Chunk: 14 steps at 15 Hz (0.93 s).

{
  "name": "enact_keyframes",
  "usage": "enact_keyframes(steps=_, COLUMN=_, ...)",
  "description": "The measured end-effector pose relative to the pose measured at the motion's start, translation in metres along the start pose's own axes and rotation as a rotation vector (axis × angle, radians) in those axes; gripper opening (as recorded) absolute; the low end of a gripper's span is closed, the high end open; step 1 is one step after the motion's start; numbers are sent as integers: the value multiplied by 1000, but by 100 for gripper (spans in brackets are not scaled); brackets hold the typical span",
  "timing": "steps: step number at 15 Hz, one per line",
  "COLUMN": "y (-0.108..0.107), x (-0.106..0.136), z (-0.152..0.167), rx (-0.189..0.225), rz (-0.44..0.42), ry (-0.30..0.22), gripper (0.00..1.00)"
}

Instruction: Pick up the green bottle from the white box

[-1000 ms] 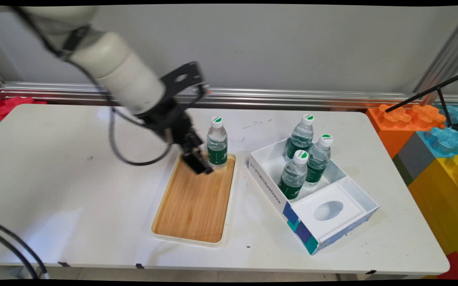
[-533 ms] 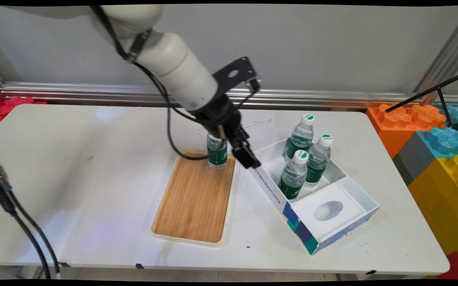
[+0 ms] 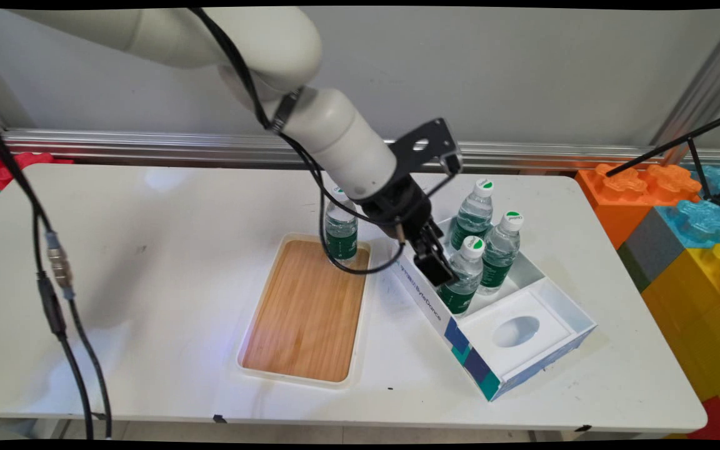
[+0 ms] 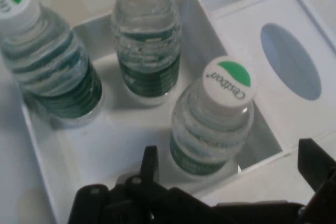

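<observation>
My gripper is going to pick up the closest bottle by its body next. Then the bottle can go from the white box onto the wooden tray.
My gripper hangs over the near left wall of a white box, right beside the closest of three clear water bottles with green labels and white caps. In the hand view the gripper is open, its fingers spread wide, and that closest bottle stands just beyond them. The other two bottles stand farther back in the same compartment. The box also has a white insert with an oval hole. A fourth bottle stands at the far end of a wooden tray, partly behind the arm.
Black cables hang at the left of the table. Large coloured blocks stack beyond the table's right end, with a black stand over them. A metal rail runs along the wall.
The arm has swung right, from the tray and its bottle across to the box. The gripper now sits lower, beside the nearest boxed bottle.
</observation>
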State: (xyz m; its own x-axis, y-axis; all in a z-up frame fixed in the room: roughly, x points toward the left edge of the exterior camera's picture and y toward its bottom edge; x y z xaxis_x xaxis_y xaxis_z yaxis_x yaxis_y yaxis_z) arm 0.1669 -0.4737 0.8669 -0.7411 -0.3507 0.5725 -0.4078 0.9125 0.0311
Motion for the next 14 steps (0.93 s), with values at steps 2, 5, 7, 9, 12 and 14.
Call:
enact_keyframes(steps=2, y=0, x=1, z=15, rx=-8, rz=14, ry=9, gripper=100)
enact_keyframes(steps=5, y=1, x=1, z=33, rx=-14, rz=30, ry=23, gripper=100)
enact_keyframes(steps=7, y=0, x=1, z=46, rx=-13, rz=41, ry=32, gripper=100)
enact_keyframes(steps=9, y=-1, x=0, z=57, rx=-9, rz=51, ry=38, gripper=100)
enact_keyframes(steps=12, y=-3, x=-2, z=70, rx=-2, rz=62, ry=43, gripper=100)
enact_keyframes(steps=14, y=-3, x=-4, z=77, rx=-1, rz=66, ry=45, gripper=100)
